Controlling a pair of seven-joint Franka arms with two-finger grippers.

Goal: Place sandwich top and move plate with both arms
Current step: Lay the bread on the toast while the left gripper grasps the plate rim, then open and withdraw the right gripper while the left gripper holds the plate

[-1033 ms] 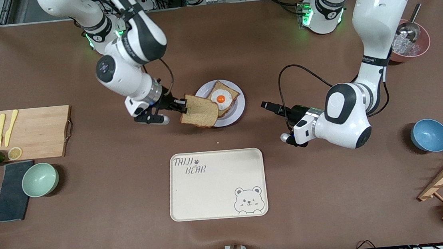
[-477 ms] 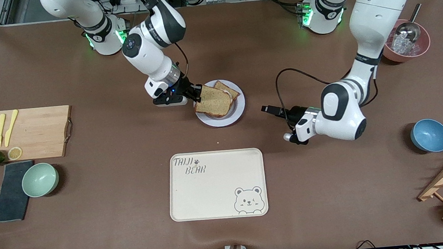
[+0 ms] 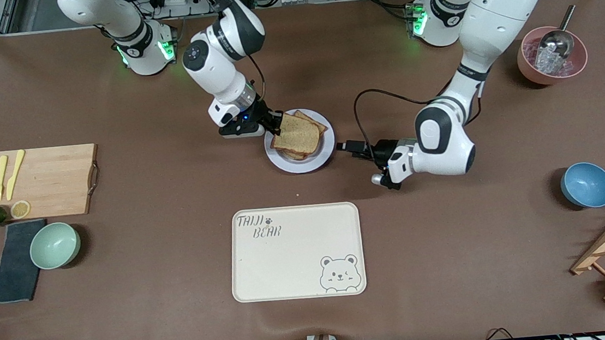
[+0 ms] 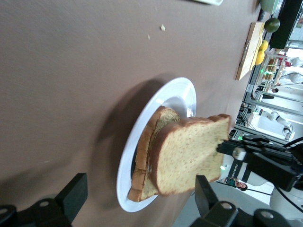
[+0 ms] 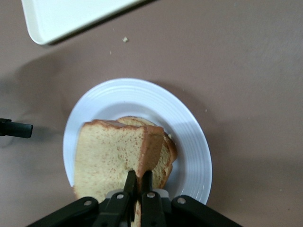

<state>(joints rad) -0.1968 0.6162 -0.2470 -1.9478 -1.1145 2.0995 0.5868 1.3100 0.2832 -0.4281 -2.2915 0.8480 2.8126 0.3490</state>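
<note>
The sandwich needs to move over to the cream bear tray (image 3: 297,252), so the left gripper should next grab the plate by its rim (image 3: 332,143).
The sandwich top (image 3: 297,134), a light-brown slice, hangs tilted just over the lower bread slice (image 3: 313,121) on the pale round plate (image 3: 319,156). My right gripper (image 3: 275,124) is shut on its crust at the plate's rim toward the right arm's end. In the right wrist view the right gripper (image 5: 140,177) pinches the sandwich top (image 5: 106,156) above the plate (image 5: 189,137). My left gripper (image 3: 343,146) is open, low beside the plate toward the left arm's end. From the left wrist view the left gripper (image 4: 139,191) faces the plate (image 4: 182,94) and the sandwich top (image 4: 189,151).
A cream bear tray (image 3: 296,252) lies nearer the camera than the plate. A cutting board (image 3: 43,181) and green bowl (image 3: 55,245) sit toward the right arm's end. A blue bowl (image 3: 587,184) and pink ice bowl (image 3: 551,55) sit toward the left arm's end.
My right gripper has carried the sandwich top from beside the plate to over the egg slice, which it now covers. My left gripper has moved closer to the plate.
</note>
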